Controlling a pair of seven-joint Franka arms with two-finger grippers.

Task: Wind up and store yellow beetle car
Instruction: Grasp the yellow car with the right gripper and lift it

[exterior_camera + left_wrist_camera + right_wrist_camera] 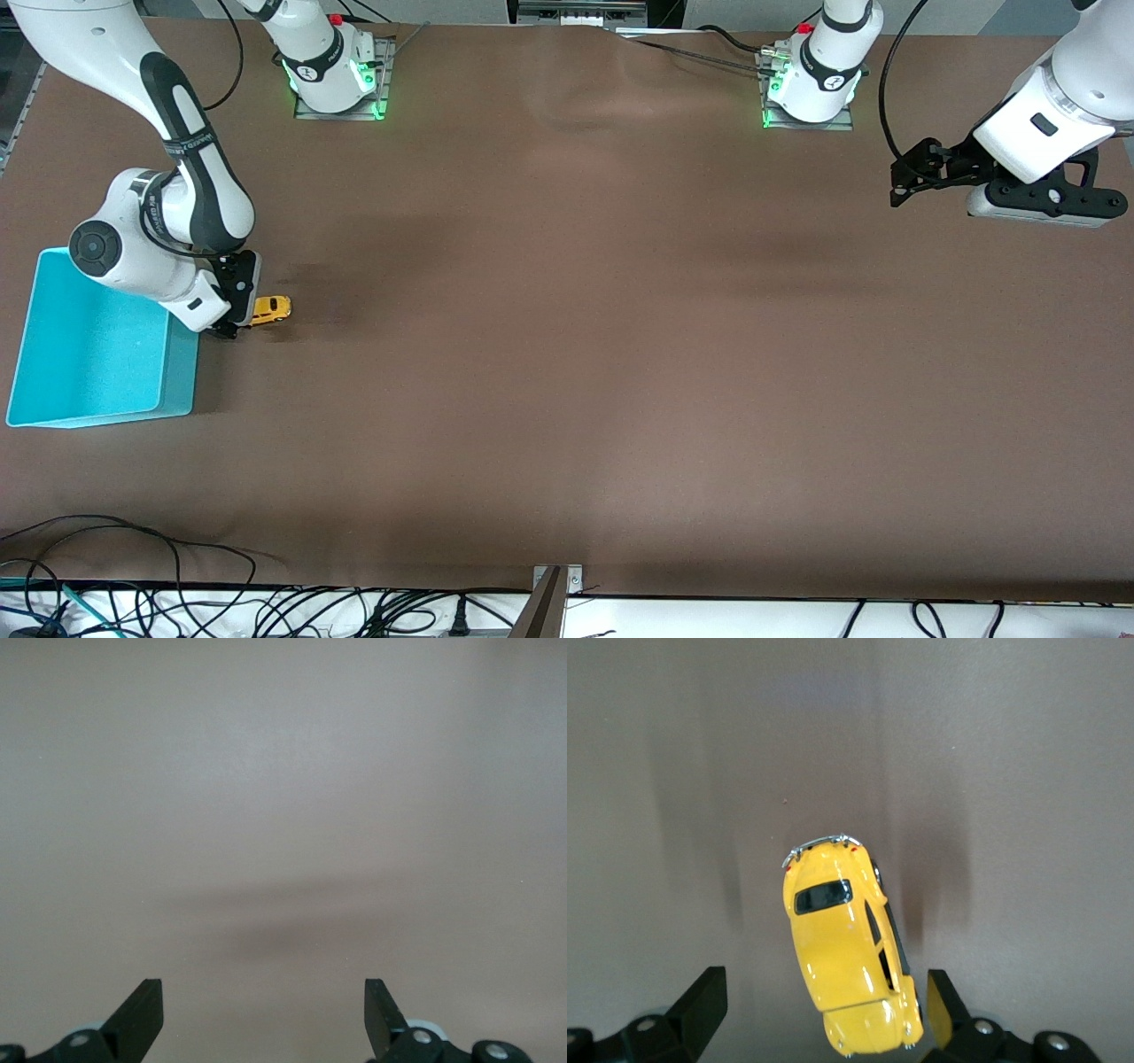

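Note:
My right gripper closes on the car next, since the gripper's fingers stand beside the yellow car's front end (264, 313) (864, 1023).
The yellow beetle car (270, 307) stands on its wheels on the brown table, beside the turquoise bin (180, 377) at the right arm's end. My right gripper (237, 310) is low at the car, between it and the bin. In the right wrist view the gripper (826, 997) is open. One end of the car (846, 948) lies between the fingers, close to one finger (937, 1001) and apart from the other. My left gripper (905, 177) waits over the left arm's end of the table. It is open and empty in the left wrist view (264, 1005).
The brown table (576, 354) spreads between the two arms. Cables lie along the table's edge nearest the camera (177, 602). The arm bases (337, 80) stand at the table's edge farthest from the camera.

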